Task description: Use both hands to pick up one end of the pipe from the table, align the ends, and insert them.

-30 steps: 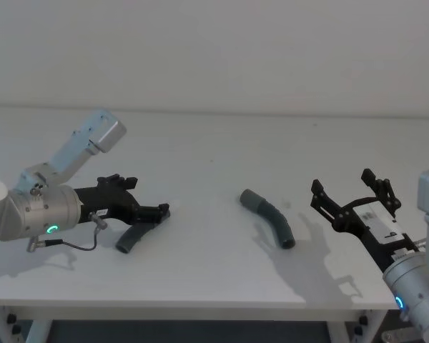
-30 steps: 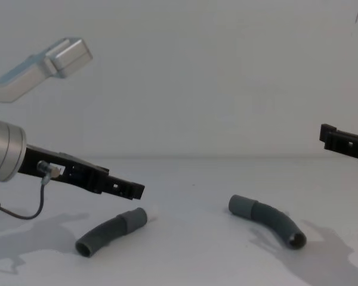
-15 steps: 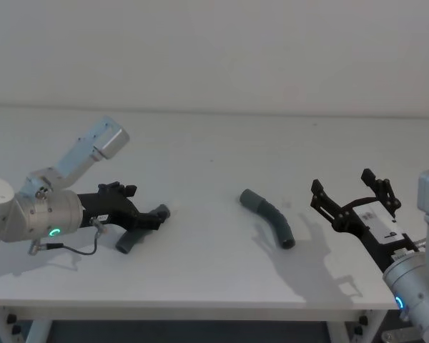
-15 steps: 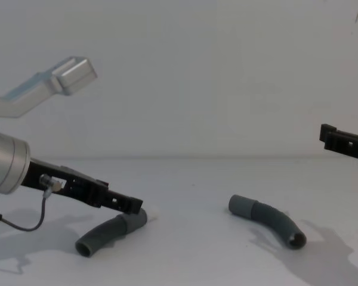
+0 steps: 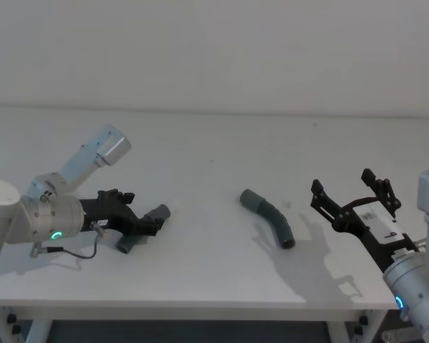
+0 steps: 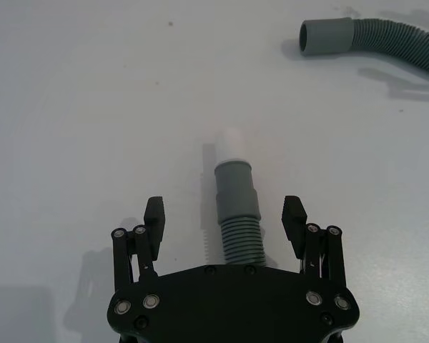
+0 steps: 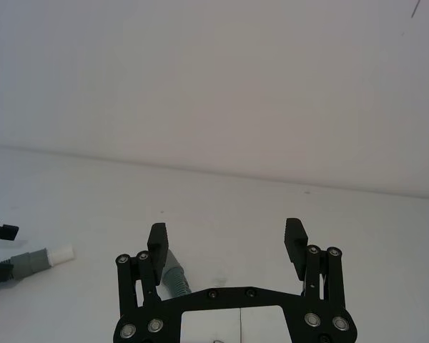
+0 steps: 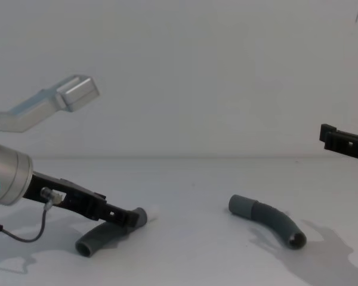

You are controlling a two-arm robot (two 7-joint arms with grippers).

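The pipe piece's white tip has to stay free to go into the other piece, so my left gripper will grab the pipe piece by its smooth grey cuff.
On the white table (image 5: 214, 150) lie two ribbed dark-grey pipe pieces. My left gripper (image 6: 224, 209) is open and low over the table, its fingers on either side of the left piece (image 6: 237, 221), just behind that piece's white tip (image 6: 234, 141). In the head view this gripper (image 5: 151, 223) covers the middle of that piece (image 5: 126, 244). The second piece (image 5: 269, 217) lies mid-table with its smooth cuff (image 6: 326, 36) towards the left piece. My right gripper (image 5: 341, 180) hangs open in the air to that piece's right, holding nothing.
The table's front edge (image 5: 200, 303) runs close in front of both arms. A plain white wall (image 8: 215, 71) stands behind the table. One of the right gripper's fingers (image 8: 341, 142) shows at the chest view's right edge.
My left gripper has dropped lower and drawn back slightly, so its open fingers now straddle the white-tipped piece. The right gripper and the second piece have not moved.
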